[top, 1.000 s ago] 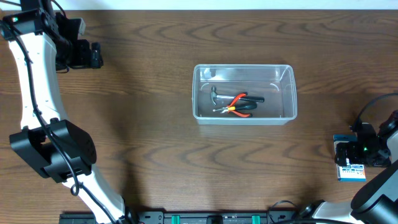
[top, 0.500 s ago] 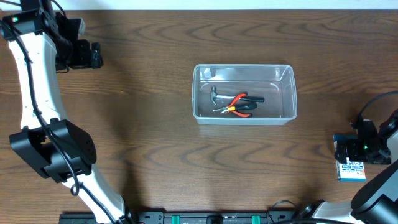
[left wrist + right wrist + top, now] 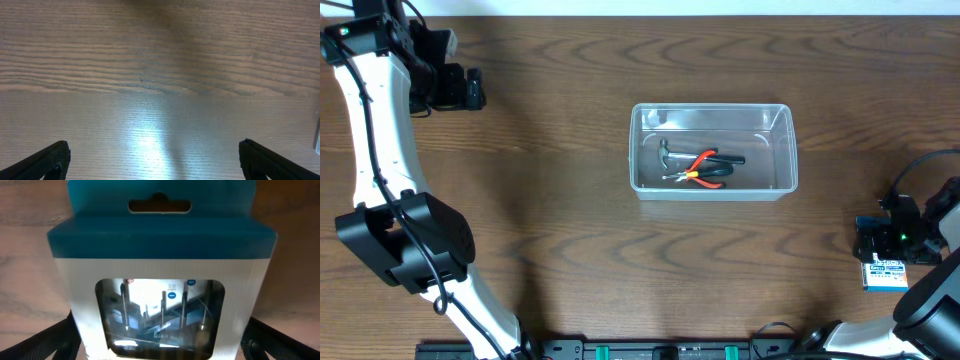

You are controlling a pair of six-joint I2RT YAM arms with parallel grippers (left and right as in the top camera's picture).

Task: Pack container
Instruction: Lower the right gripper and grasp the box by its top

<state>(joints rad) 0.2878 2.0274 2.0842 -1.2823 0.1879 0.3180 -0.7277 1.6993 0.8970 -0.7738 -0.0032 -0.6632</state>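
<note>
I should next grab the blue-and-white card pack (image 3: 886,275) by its opposite sides with my right gripper. The pack's bottom then stays free, so I can lay it into the container.
The clear plastic container (image 3: 713,195) stands at the table's middle and holds a hammer (image 3: 666,155) and red-handled pliers (image 3: 702,168). My right gripper (image 3: 892,242) is at the far right, low over a blue-and-white card pack (image 3: 886,275) that lies on the table. In the right wrist view the pack (image 3: 162,280) fills the frame, and the open fingers (image 3: 160,340) straddle its sides. My left gripper (image 3: 470,88) is open and empty at the far left back, over bare wood (image 3: 152,160).
The wooden table (image 3: 550,200) runs round the container. The left arm's white links (image 3: 380,150) stretch along the left side. The right arm's base and cables (image 3: 930,300) sit at the front right corner.
My right gripper has shifted slightly back and forth over the card pack. The left arm and the container have not moved.
</note>
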